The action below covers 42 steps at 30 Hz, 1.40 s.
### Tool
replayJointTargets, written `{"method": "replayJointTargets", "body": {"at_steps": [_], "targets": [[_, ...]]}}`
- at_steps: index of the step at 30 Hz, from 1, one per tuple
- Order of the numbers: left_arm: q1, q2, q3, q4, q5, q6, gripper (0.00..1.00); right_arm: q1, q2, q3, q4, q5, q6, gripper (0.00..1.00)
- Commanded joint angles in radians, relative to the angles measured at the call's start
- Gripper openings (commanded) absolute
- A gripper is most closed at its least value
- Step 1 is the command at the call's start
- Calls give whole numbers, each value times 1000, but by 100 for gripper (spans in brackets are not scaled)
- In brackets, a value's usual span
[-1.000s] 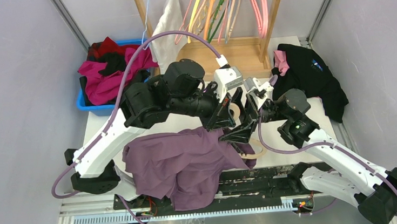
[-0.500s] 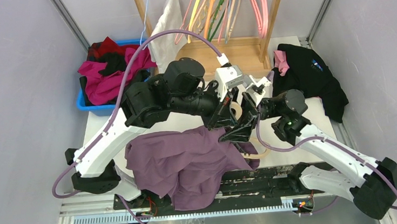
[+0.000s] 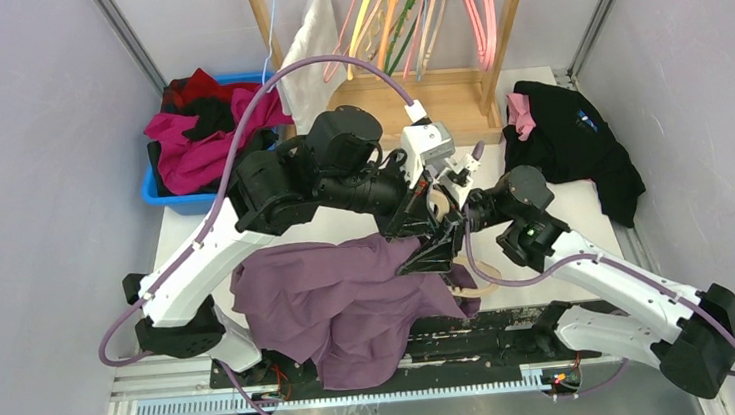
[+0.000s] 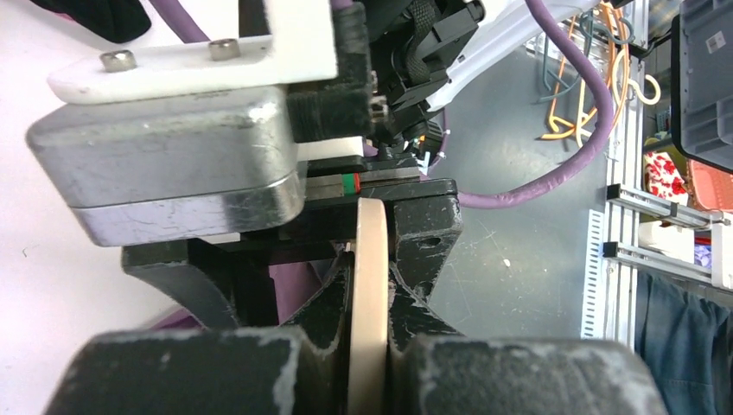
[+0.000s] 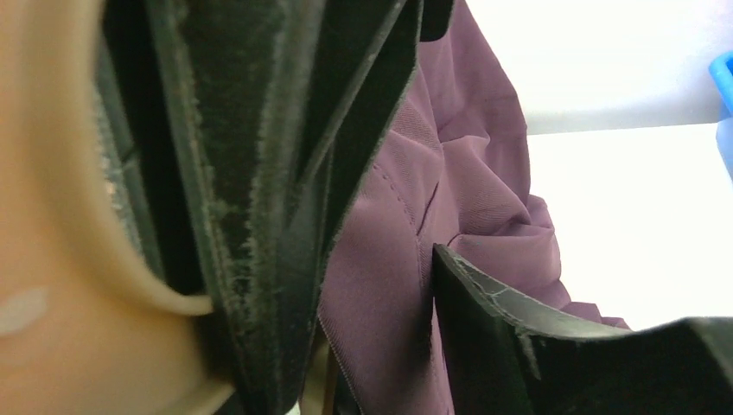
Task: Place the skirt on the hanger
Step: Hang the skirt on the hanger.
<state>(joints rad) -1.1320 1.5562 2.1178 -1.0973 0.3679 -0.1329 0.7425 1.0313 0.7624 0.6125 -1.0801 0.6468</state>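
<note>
The hanger and skirt (image 3: 332, 301) would stay behind if the robot's right gripper went up now. The right gripper's fingers would be empty, because they stand apart around the skirt's fold.
The purple skirt (image 3: 332, 301) lies crumpled at the near edge of the table, its right side raised toward both grippers. My left gripper (image 3: 428, 205) is shut on the beige wooden hanger (image 3: 480, 280); in the left wrist view the hanger (image 4: 370, 285) stands edge-on, pinched between the jaws. My right gripper (image 3: 436, 254) is just below it at the skirt's upper right edge. In the right wrist view its fingers (image 5: 510, 337) stand apart with a fold of the skirt (image 5: 389, 285) between them, and the hanger (image 5: 52, 259) sits blurred at the left.
A blue bin (image 3: 156, 191) of red, pink and black clothes stands at the back left. A wooden rack (image 3: 434, 91) with coloured hangers and a white garment (image 3: 310, 52) is behind. A black garment (image 3: 579, 149) lies at the right.
My right arm has swung left and brought its gripper under the left gripper onto the skirt's edge, and its jaws have narrowed. The left arm and hanger have barely moved.
</note>
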Motion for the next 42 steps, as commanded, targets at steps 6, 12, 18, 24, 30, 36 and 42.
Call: {"method": "replayJointTargets", "body": {"at_steps": [6, 12, 18, 24, 30, 36, 42], "targets": [[-6, 11, 15, 171, 65, 18, 3, 33, 20, 68, -137, 65, -36, 17], [-6, -3, 35, 167, -94, 16, 5, 35, -3, 41, -210, 137, -87, 1], [-6, -47, 34, 187, -260, 18, 28, 34, -67, 36, -377, 230, -165, 1], [-5, -155, -46, 298, -392, 14, 71, 30, -138, 54, -563, 304, -245, 1], [-6, -230, -91, 363, -476, 16, 73, 26, -201, 47, -636, 373, -273, 1], [-5, -253, -144, 370, -527, 1, 73, 22, -254, 58, -671, 544, -279, 1], [-5, -268, -209, 348, -554, -34, 72, 20, -342, 81, -646, 983, -235, 1]]}}
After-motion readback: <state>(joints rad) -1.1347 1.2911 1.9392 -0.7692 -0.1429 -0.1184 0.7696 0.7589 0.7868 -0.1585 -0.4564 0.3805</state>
